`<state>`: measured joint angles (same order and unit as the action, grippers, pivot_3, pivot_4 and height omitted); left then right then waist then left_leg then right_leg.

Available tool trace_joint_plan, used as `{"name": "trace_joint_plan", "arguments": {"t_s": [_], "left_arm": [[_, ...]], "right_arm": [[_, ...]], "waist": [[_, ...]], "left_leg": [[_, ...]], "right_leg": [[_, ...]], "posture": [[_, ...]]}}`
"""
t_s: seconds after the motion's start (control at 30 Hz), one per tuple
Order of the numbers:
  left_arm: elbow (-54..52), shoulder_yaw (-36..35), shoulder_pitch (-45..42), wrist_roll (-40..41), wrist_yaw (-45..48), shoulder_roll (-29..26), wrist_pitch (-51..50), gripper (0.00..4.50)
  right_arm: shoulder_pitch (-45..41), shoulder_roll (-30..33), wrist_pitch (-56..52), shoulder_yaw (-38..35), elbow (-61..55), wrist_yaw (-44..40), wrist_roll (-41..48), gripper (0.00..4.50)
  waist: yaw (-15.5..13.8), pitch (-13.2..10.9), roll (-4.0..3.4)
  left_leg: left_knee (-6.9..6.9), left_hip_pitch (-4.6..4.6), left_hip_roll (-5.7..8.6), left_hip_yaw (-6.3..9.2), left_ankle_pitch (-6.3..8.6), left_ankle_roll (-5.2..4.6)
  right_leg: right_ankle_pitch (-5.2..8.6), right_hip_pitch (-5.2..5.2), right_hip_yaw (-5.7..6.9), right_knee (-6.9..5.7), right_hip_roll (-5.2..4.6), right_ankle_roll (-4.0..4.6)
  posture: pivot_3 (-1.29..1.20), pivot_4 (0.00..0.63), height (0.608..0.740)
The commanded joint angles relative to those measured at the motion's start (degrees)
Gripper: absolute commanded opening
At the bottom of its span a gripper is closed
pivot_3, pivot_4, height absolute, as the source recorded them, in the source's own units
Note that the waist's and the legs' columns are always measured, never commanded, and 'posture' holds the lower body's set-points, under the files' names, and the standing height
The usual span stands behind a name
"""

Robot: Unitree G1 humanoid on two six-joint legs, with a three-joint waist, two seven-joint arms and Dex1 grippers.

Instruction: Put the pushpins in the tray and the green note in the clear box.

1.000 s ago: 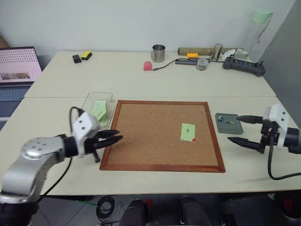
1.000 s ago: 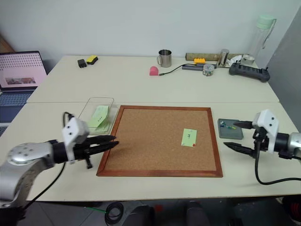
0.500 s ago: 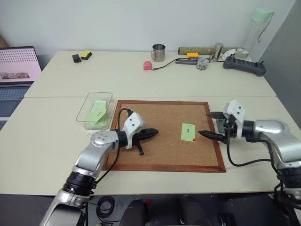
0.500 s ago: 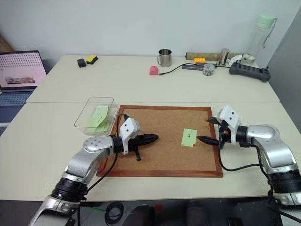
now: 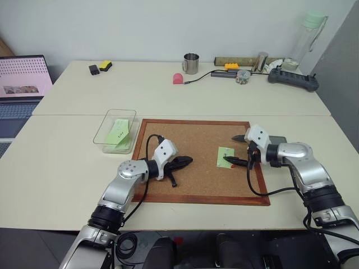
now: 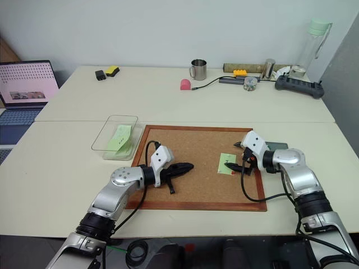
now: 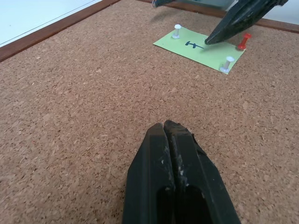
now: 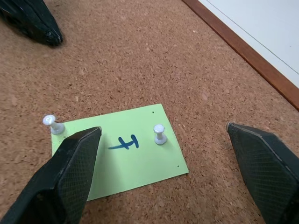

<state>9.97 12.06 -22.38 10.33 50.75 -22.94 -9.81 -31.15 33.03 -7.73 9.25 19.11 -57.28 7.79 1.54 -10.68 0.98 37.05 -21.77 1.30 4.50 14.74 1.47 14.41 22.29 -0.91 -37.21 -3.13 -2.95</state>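
The robot's right gripper should next pinch the pale pushpin by its head (image 8: 159,130), to clear the green note and fill the tray.
The green note (image 5: 225,156) lies on the cork board, with a dark scribble in its middle. Two pale pushpins (image 8: 159,133) (image 8: 53,124) stand in it, and a red pushpin (image 7: 242,41) stands at its near right corner. My right gripper (image 5: 231,149) is open over the note, one finger (image 7: 232,23) with its tip above the paper. My left gripper (image 5: 187,161) is shut and empty, low over the board to the note's left. The dark grey tray (image 5: 279,139) sits just right of the board, partly hidden by my right hand. The clear box (image 5: 115,131) stands left of the board with green slips inside.
The cork board (image 5: 196,185) has a raised wooden frame. At the far edge of the table stand a metal mug (image 5: 190,63), a pink object (image 5: 177,78), a power strip (image 5: 292,79) and a bottle (image 5: 307,33). A laptop (image 5: 22,78) is at the far left.
Both arms swung inward over the board. My left gripper closed and moved right toward the note. My right gripper, still open, came from beside the tray to over the note.
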Motion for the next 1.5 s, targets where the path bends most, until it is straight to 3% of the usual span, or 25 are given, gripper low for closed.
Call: {"name": "trace_joint_plan", "arguments": {"t_s": [0.03,0.23,0.33,0.37,0.4,0.67,0.97,1.5], "left_arm": [[0.84,0.54,0.87,-1.16,-0.22,0.08,-0.56,0.0],[0.15,0.57,1.5,-1.17,-0.21,0.02,-0.92,0.0],[-0.07,0.62,1.72,-1.18,-0.18,0.04,-1.08,0.0],[-0.3,0.74,1.92,-1.17,-0.15,0.07,-1.18,0.0],[-0.44,0.84,2.04,-1.19,-0.16,0.13,-1.25,0.0],[-0.61,0.69,2.46,-1.22,-0.56,0.36,-1.64,0.0],[-0.46,0.87,3.09,-1.52,-0.96,0.34,-2.41,0.0],[0.05,1.92,3.73,-2.15,-1.29,0.91,-2.58,0.0]], "right_arm": [[-1.79,-0.67,3.14,-1.15,1.49,0.2,-0.39,3.84],[-1.89,-1.66,4.48,-1.15,3.41,0.11,-0.37,2.69],[-1.96,-1.95,4.64,-1.33,3.85,-0.07,-0.26,2.38],[-1.9,-1.99,4.66,-1.32,3.81,-0.14,-0.23,1.95],[-1.88,-2.0,4.69,-1.3,3.8,-0.24,-0.2,1.91],[-1.49,-1.99,4.3,-1.49,2.62,-0.98,0.68,0.07],[-0.78,-2.2,1.5,-3.24,-1.37,-2.57,3.87,0.07],[2.07,-2.0,-13.87,-9.62,-10.95,-0.48,13.12,0.07]], "waist": [[0.0,0.0,0.0],[0.03,0.01,-0.02],[0.04,0.02,-0.03],[0.04,0.02,-0.03],[0.05,0.03,-0.04],[0.06,0.04,-0.05],[0.06,0.05,-0.08],[0.05,0.22,-0.29]], "left_leg": [[0.0,0.0,0.0,0.0,0.0,0.0],[0.0,0.02,0.0,0.03,0.0,0.0],[0.0,0.02,0.0,0.04,0.0,0.0],[-0.01,0.02,0.0,0.04,0.0,0.0],[-0.01,0.02,0.0,0.05,0.0,0.0],[-0.01,0.02,0.0,0.07,0.0,0.0],[-0.02,0.03,0.0,0.09,0.0,0.0],[-0.02,0.06,0.0,0.11,0.0,-0.01]], "right_leg": [[0.0,0.0,0.0,0.0,0.0,0.0],[0.0,0.0,-0.01,-0.02,0.0,0.0],[0.0,0.0,-0.02,-0.02,0.0,0.0],[0.0,0.0,-0.01,-0.02,0.0,0.0],[0.0,0.0,-0.02,-0.02,0.0,0.0],[0.0,0.0,-0.02,-0.02,0.0,0.0],[0.0,0.0,-0.01,-0.02,0.0,0.0],[0.0,-0.03,-0.04,-0.02,0.0,0.0]], "posture": [[0.0,0.15,0.74],[0.0,0.15,0.74],[0.0,0.15,0.74],[0.0,0.15,0.74],[0.0,0.15,0.74],[0.0,0.15,0.74],[0.0,0.15,0.74],[0.0,0.15,0.74]]}}
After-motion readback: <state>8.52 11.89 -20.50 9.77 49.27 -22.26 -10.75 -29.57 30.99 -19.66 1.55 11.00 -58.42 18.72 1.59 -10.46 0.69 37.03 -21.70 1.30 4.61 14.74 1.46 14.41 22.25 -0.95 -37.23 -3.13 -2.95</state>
